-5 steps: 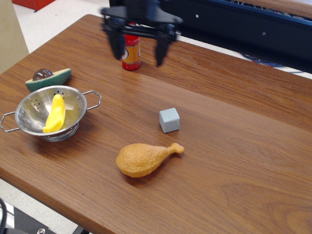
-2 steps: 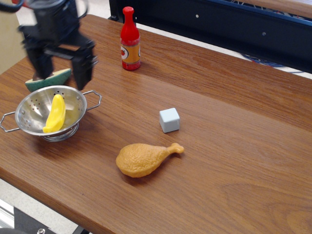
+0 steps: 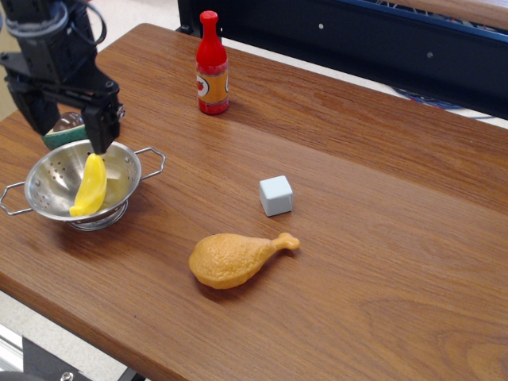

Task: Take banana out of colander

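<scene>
I should next take the banana out of the colander [image 3: 48,176], so I need to grab the yellow banana with my gripper by its curved middle [image 3: 92,185].
The bright-yellow banana [image 3: 90,186] lies inside the shiny perforated colander [image 3: 48,176] at the table's left edge, leaning against its near wall. My black gripper [image 3: 67,130] hangs open just above the colander's far rim. One finger [image 3: 101,128] points down at the banana's upper tip, the other [image 3: 33,111] is to the left, over the far rim. Nothing is held.
A green avocado half [image 3: 62,131] lies behind the colander, mostly hidden by my gripper. A red sauce bottle [image 3: 212,67] stands at the back. A grey cube [image 3: 275,195] and an orange chicken drumstick [image 3: 234,258] lie mid-table.
My gripper has travelled from in front of the red bottle leftward and down to just above the colander's far rim, staying open. The objects have not moved.
</scene>
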{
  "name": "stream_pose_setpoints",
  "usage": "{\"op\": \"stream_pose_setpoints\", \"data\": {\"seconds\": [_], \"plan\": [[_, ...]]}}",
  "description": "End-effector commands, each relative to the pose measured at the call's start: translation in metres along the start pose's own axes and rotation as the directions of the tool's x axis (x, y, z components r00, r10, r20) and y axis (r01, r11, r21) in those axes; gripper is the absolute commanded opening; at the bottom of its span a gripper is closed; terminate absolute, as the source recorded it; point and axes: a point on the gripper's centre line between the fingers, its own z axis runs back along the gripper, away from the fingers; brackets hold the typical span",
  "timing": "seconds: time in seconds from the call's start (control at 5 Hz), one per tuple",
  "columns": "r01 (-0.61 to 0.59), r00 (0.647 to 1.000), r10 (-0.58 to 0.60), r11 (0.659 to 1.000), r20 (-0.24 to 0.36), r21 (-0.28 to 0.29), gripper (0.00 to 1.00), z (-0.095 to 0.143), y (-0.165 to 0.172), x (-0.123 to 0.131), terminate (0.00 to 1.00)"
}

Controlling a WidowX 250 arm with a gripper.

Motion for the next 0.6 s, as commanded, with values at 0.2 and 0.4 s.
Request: {"op": "stream_pose_setpoints", "data": {"seconds": [0.2,0.4], "plan": [[-0.085,0.995,0.084,0.996,-0.059,0.001,1.00,-0.022,0.005,0.001,0.00],[-0.146,0.987,0.144,0.989,-0.069,-0.024,1.00,-0.028,0.003,-0.003,0.00]]}}
